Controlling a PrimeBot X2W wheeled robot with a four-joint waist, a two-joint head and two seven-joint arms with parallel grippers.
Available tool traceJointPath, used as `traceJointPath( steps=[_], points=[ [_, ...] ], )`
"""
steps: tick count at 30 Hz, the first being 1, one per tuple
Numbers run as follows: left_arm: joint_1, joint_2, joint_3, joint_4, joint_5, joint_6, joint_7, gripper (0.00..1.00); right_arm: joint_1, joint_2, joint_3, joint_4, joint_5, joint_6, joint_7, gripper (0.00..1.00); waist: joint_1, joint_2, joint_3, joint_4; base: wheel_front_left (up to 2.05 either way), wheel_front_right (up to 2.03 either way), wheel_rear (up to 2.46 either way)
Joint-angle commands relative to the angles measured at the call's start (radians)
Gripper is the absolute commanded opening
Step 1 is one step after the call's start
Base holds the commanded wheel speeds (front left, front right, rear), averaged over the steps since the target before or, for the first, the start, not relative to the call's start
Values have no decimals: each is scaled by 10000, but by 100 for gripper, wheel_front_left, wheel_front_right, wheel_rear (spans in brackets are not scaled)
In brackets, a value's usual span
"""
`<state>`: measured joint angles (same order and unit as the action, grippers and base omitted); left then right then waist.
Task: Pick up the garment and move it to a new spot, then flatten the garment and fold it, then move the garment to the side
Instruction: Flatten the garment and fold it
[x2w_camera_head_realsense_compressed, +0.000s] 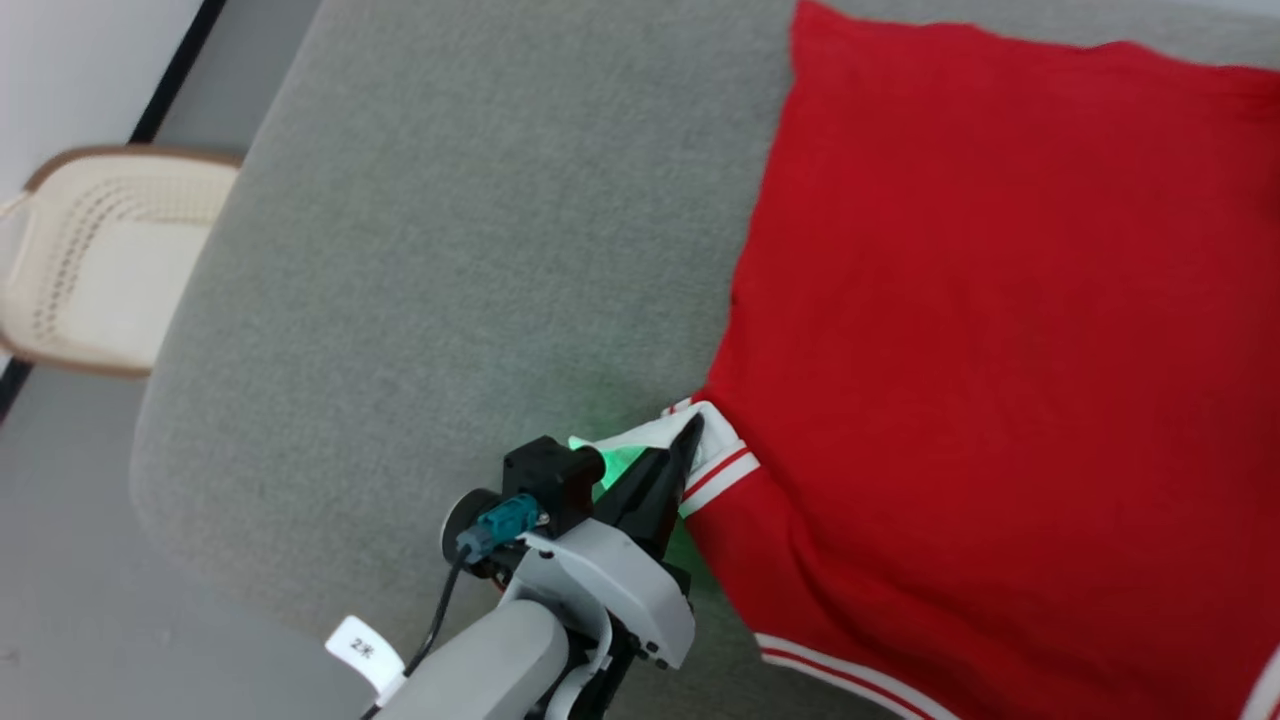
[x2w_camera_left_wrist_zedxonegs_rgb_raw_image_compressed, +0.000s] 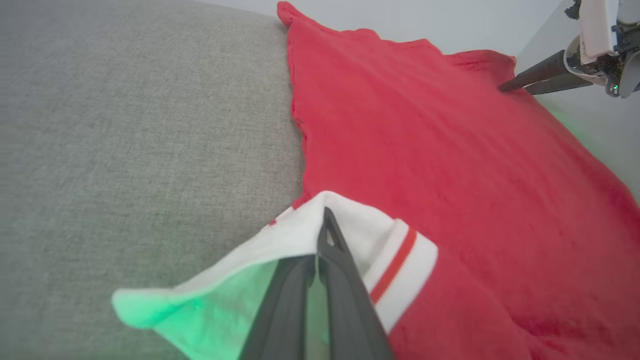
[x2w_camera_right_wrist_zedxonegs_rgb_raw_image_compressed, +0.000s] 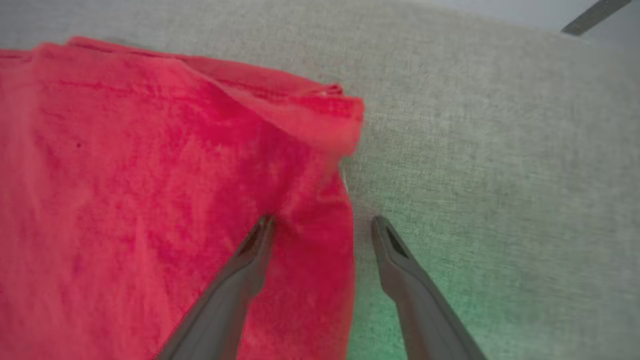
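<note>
I need to grab the red shirt by its plain hem corner with my right gripper next. Then I can fold the red shirt over.
The garment is a bright red shirt spread flat on the grey cushion, at the right of the head view. Its white sleeve panel with a red stripe lies at the lower left corner of the cloth. My left gripper is shut on that sleeve panel, and the left wrist view shows its fingers pinching the white cloth. My right gripper is open, straddling a red edge of the garment: one finger rests on the cloth, the other over bare cushion. The right gripper also touches the far corner in the left wrist view.
A cream basket stands off the cushion's left edge, over grey floor. The cushion's rounded edge runs along the left. Bare grey cushion lies to the right of the garment's edge in the right wrist view.
</note>
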<state>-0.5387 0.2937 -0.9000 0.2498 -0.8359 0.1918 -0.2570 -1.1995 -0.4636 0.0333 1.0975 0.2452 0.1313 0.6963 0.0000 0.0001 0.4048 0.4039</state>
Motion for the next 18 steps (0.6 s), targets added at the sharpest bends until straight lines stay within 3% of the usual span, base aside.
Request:
traceJointPath(
  steps=[1, 9, 10, 11, 18],
  points=[
    [-156, -66, 33, 49, 62, -53, -49, 0, -163, 13, -116, 84, -43, -11, -57, 100, 0, -1, 566, 576, 0, 0, 0],
    [-140, -470, 251, 662, 293, -434, -78, 0, 15, 298, -614, 1352, -785, 21, -100, 100, 0, -1, 676, 726, 0, 0, 0],
    [-146, -523, 278, 737, 308, -478, -81, 0, 6, 301, -664, 1435, -898, 23, -151, 75, 0, -1, 666, 738, 0, 0, 0],
    [-153, -563, 317, 800, 328, -531, -83, 0, 11, 287, -723, 1494, -986, 23, -199, 0, 0, -1, 656, 746, 0, 0, 0],
    [-26, -699, 720, 1225, 499, -759, -73, 0, -246, 552, -860, 1644, -1426, 21, -483, 0, 0, -1, 418, 495, 0, 0, 0]
  ],
)
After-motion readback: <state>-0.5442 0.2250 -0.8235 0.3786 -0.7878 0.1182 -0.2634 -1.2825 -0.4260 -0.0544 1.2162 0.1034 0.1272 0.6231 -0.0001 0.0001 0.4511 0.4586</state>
